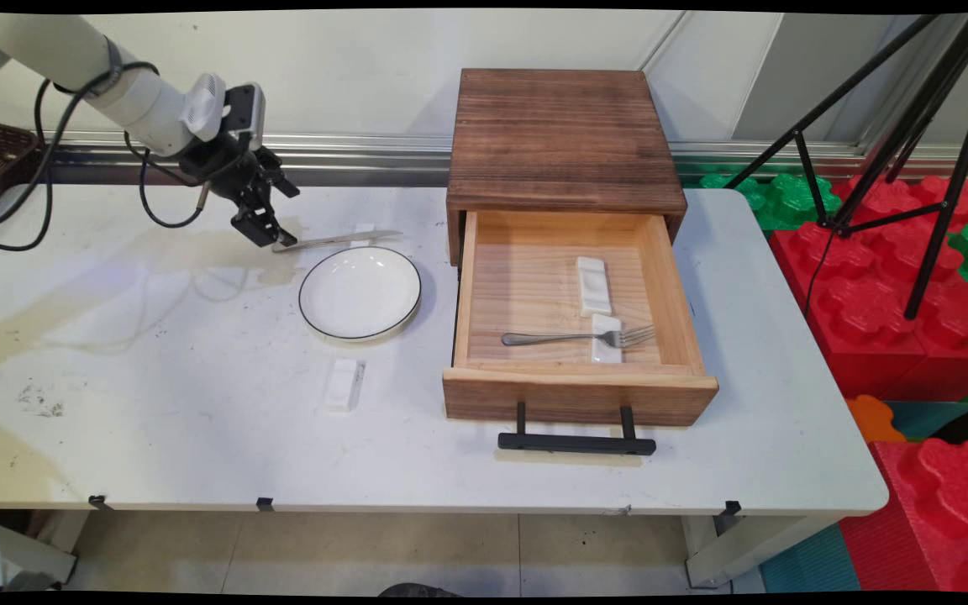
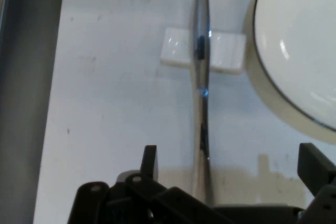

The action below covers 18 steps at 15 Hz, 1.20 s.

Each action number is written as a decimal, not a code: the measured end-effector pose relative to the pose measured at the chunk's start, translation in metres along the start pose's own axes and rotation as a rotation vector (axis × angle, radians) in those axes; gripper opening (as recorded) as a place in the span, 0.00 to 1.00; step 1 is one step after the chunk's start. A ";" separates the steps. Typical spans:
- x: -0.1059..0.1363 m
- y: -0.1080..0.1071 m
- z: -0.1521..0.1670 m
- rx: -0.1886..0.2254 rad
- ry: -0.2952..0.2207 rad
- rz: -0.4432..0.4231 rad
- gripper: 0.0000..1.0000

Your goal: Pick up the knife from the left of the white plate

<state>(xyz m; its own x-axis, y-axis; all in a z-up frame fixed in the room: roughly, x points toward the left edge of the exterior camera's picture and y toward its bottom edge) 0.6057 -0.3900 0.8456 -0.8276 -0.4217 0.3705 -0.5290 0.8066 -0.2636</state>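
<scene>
The table knife's handle (image 1: 299, 244) is the part my gripper will grab next, so that it can lay the knife across the empty white rest in the drawer (image 1: 593, 286).
A silver knife (image 1: 337, 240) lies behind the white plate (image 1: 360, 293), its blade across a small white rest (image 1: 364, 231). My gripper (image 1: 270, 235) hangs low over the knife's handle end at the left. In the hand view the knife (image 2: 201, 77) runs up the middle, across the white rest (image 2: 176, 53), with the plate (image 2: 299, 45) to the right. The gripper (image 2: 231, 161) is open, one finger on each side of the handle, and neither finger touches it.
A wooden box (image 1: 564, 139) stands at the back right with its drawer (image 1: 576, 395) pulled open. Inside lie a fork (image 1: 576, 339) on a white rest (image 1: 607, 346) and a second rest (image 1: 593, 284). Another white rest (image 1: 343, 384) lies in front of the plate.
</scene>
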 end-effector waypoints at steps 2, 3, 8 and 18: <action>-0.005 -0.003 0.007 0.001 -0.012 -0.006 1.00; -0.007 -0.005 0.012 0.002 -0.018 -0.010 1.00; -0.015 -0.015 0.035 -0.004 -0.025 -0.022 1.00; -0.012 -0.028 0.062 -0.036 0.022 -0.034 1.00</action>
<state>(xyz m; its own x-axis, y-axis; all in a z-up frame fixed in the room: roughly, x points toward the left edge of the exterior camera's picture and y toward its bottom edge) 0.6194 -0.4332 0.7935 -0.8048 -0.4404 0.3978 -0.5493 0.8067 -0.2181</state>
